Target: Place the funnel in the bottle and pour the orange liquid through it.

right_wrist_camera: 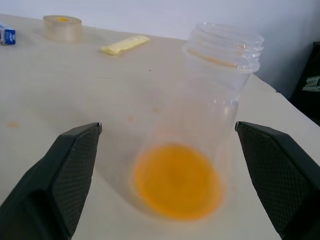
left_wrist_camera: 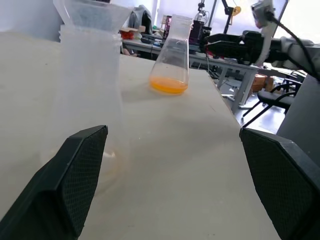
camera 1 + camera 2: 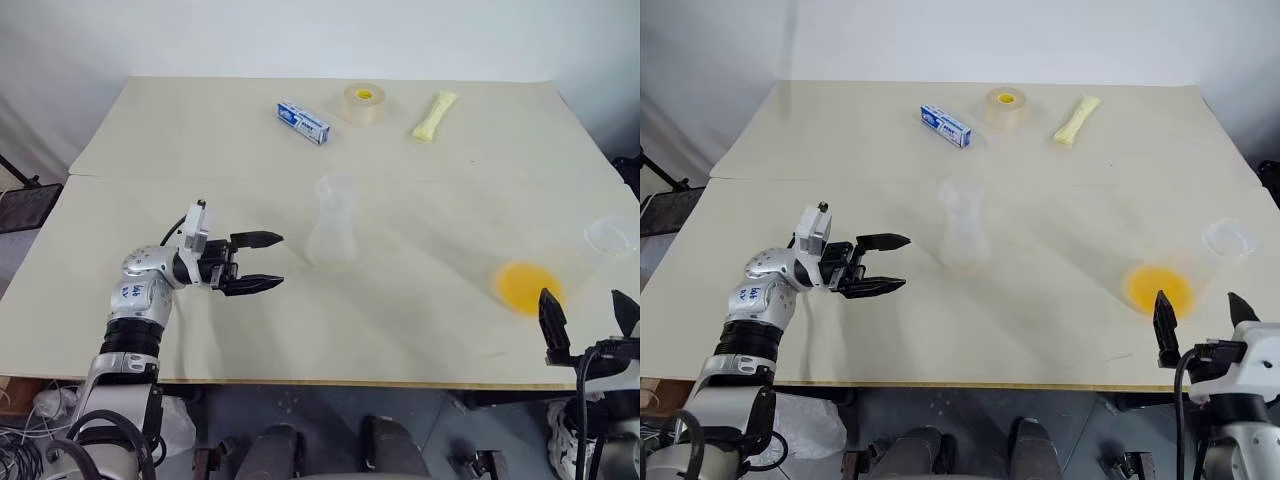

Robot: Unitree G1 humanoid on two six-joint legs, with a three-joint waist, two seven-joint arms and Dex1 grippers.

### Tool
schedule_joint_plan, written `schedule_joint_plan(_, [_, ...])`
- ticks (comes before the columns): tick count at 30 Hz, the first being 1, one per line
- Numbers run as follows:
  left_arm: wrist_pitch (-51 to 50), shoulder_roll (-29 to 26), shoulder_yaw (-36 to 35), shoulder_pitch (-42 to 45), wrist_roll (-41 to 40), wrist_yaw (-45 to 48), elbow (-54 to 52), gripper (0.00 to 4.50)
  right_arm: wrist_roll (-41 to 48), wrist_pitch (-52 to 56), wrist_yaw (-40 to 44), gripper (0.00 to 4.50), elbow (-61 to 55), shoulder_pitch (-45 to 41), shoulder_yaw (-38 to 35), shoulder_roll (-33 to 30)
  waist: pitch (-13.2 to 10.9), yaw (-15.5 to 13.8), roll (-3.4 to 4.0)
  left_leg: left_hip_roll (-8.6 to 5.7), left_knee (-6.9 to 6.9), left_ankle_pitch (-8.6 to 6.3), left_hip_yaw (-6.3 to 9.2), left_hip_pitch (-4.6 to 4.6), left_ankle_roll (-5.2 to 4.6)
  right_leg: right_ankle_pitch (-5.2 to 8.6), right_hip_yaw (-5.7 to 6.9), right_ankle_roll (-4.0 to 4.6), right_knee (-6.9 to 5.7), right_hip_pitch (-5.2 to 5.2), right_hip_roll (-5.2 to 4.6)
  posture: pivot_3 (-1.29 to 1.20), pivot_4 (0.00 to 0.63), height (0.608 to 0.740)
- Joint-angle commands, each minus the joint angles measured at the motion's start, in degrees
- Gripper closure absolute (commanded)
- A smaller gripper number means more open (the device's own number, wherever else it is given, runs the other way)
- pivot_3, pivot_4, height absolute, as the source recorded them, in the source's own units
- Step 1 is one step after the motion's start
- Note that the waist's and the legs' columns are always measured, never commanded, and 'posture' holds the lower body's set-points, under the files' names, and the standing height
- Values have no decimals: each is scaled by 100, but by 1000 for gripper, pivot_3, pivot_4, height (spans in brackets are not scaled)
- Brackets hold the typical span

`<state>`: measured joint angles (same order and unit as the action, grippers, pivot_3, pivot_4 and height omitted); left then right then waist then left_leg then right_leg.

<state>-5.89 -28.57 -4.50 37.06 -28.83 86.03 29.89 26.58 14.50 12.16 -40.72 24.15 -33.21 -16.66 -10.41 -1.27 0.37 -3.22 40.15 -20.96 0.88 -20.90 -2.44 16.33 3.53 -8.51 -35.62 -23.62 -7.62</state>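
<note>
Next, the right gripper grabs the orange flask by the narrow neck under its collar (image 1: 212, 82) to pour. The flask's sides slope out toward its wide base.
The bottle (image 3: 330, 238), a clear conical flask, stands mid-table with the clear funnel (image 2: 92, 12) seated in its neck. A second clear flask (image 1: 220, 85) near the front right holds the orange liquid (image 3: 527, 287) in its base. My left gripper (image 3: 256, 262) is open and points right at the bottle, a short gap to its left. At the table's front right edge my right gripper (image 3: 587, 310) is open, just in front of the orange flask, which stands beyond its fingers untouched.
At the back of the table (image 3: 200, 130) lie a blue-and-white box (image 3: 303, 121), a tape roll (image 3: 364, 102) with a yellow core and a pale yellow packet (image 3: 434, 115). A seam crosses the tabletop behind the bottle.
</note>
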Motion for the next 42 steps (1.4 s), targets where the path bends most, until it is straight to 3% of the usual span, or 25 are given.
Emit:
schedule_joint_plan(1, [-47,-97,-71,-116,-185,337,-374,16,157,97,-131,0,242,-365,-366,-260,0,4,0,0,1,0,0,1,0,0,0,0,0,1,0,0,150,740])
schedule_joint_plan(20, [-297,-45,-128,-527,-352,18,-1144,16,6,178,-13,0,1758,-1943,-296,-960,2,17,2,0,0,0,-4,0,0,0,-2,0,2,1,-1,0,150,740])
schedule_joint_plan(34, [-342,-104,-188,-649,-413,-50,-1355,16,-67,132,174,0,2418,-2617,-171,-1113,2,11,3,1,0,1,-2,-2,0,0,1,0,4,0,-2,0,150,740])
schedule_joint_plan(37, [-357,-119,-213,-647,-403,-45,-1360,0,-77,62,160,620,2346,-2637,-163,-1054,2,11,3,1,0,1,-2,-2,0,0,0,0,4,0,-2,0,150,740])
schedule_joint_plan(40, [-360,-120,-221,-626,-379,-42,-1331,0,7,66,144,1618,2226,-2601,-159,-994,2,10,3,1,0,1,-2,-2,0,0,0,0,5,0,-2,0,150,740])
schedule_joint_plan(42, [-352,-113,-217,-599,-367,-40,-1294,0,50,69,112,2022,2137,-2597,-153,-959,2,1,3,1,1,1,0,-2,0,0,2,0,4,1,-2,0,150,740])
